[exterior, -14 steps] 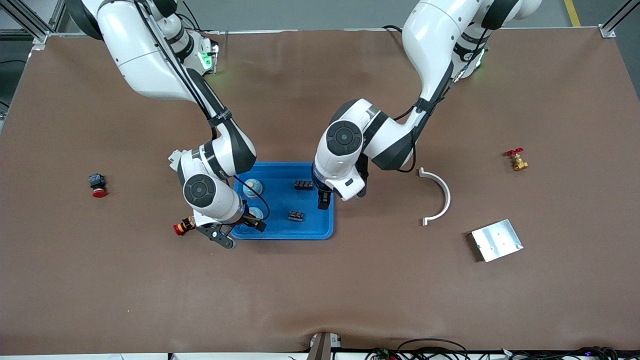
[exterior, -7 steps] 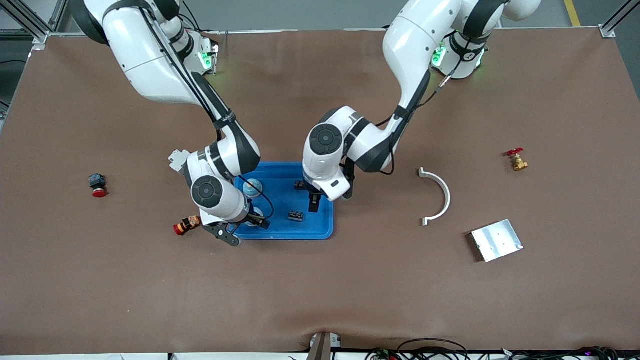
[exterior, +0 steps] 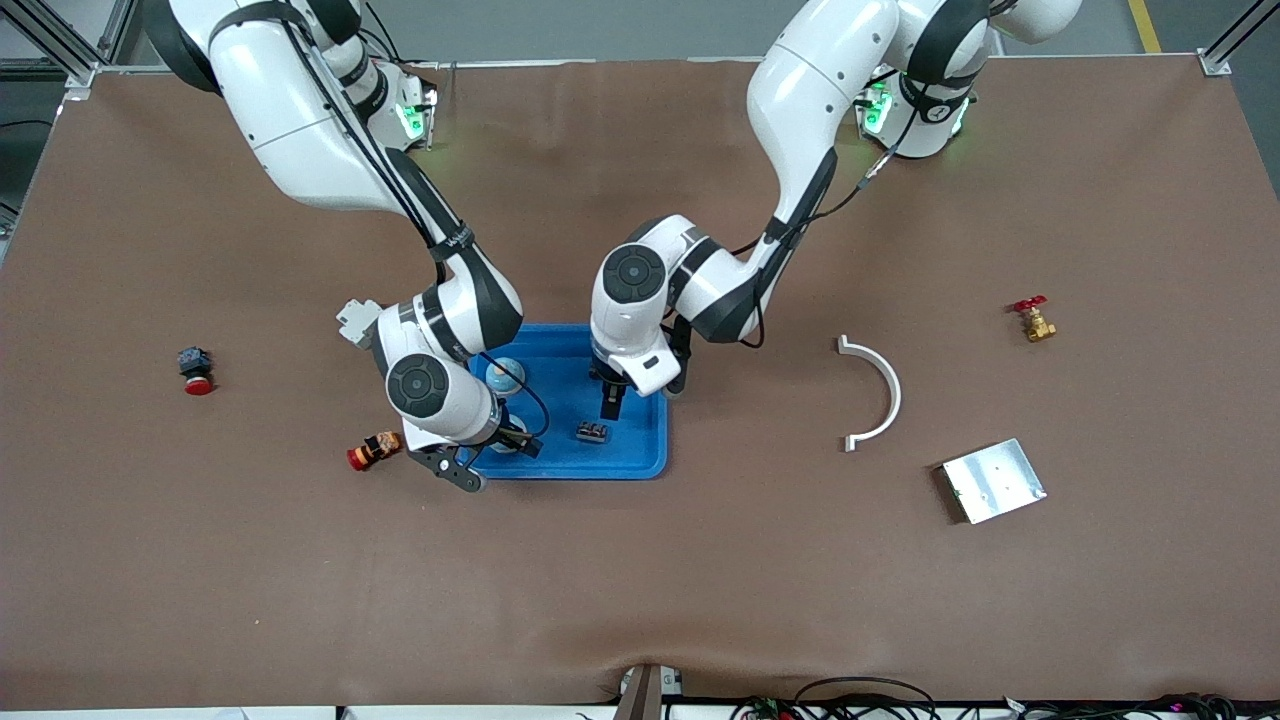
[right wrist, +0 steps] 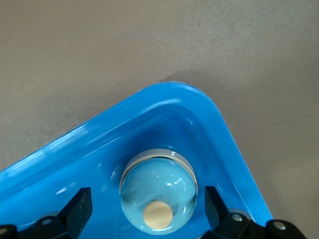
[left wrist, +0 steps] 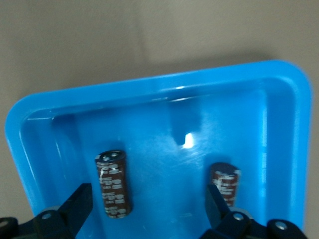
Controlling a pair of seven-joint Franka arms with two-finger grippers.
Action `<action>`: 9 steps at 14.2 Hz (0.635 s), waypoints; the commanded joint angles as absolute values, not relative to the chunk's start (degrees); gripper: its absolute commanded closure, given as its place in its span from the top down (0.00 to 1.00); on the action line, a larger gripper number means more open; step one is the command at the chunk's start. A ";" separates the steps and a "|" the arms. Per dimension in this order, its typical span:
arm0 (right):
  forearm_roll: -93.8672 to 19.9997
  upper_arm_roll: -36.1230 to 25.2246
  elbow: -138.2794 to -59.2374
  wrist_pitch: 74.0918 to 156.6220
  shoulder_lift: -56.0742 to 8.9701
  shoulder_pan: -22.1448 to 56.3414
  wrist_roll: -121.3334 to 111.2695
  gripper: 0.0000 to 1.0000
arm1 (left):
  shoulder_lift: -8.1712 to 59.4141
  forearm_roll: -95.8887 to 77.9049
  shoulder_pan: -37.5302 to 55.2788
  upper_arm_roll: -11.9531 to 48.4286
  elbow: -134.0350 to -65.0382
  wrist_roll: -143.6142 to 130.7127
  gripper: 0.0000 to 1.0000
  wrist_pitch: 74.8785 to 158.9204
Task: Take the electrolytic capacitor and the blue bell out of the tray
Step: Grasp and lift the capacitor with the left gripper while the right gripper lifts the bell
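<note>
My left fingers would miss the brown capacitor from above if they closed now. I should lower them about 5 cm first, then close on it.
A blue tray (exterior: 640, 466) holds two light-blue bells and dark capacitors. My right gripper (exterior: 490, 456) hangs open low over the tray corner nearest the front camera at the right arm's end. One bell (right wrist: 158, 191) lies between its fingers (right wrist: 79, 206), untouched. The other bell (exterior: 505, 375) sits farther from the camera. My left gripper (exterior: 607, 404) is open over the tray's middle. In the left wrist view, one brown capacitor (left wrist: 113, 184) lies just inside one finger (left wrist: 75, 209). Another capacitor (left wrist: 224, 180) is partly hidden by the other finger. In the front view one capacitor (exterior: 592, 432) shows.
A red-and-orange button part (exterior: 368, 452) lies on the table right beside the right gripper. A red push button (exterior: 195, 371) sits toward the right arm's end. A white curved bracket (exterior: 878, 395), a metal plate (exterior: 992, 480) and a brass valve (exterior: 1035, 321) lie toward the left arm's end.
The left arm has swung toward the right arm's end, carrying its gripper from the tray's edge to over its middle. The right gripper has shifted slightly in over the bell. Both stay open.
</note>
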State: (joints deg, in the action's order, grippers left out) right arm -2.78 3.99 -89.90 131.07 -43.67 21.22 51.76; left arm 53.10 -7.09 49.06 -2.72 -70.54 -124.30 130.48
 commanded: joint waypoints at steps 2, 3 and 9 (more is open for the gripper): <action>-3.08 4.39 -89.83 131.40 -43.68 20.92 51.86 0.79 | 55.90 -6.68 51.85 -3.96 -69.17 -125.33 1.00 131.40; -3.08 4.39 -89.74 131.22 -43.51 20.74 51.51 0.66 | 56.25 -6.59 52.55 -4.30 -69.34 -125.33 1.00 131.31; -3.08 5.18 -88.86 128.77 -41.05 19.16 50.27 0.08 | 58.18 -4.40 53.78 -4.31 -69.43 -125.42 1.00 131.31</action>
State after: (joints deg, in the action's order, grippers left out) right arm -2.78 4.00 -88.87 130.89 -43.48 20.70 51.15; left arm 57.30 -5.75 52.64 -3.40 -70.44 -124.30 131.48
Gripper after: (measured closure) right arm 0.366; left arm 0.000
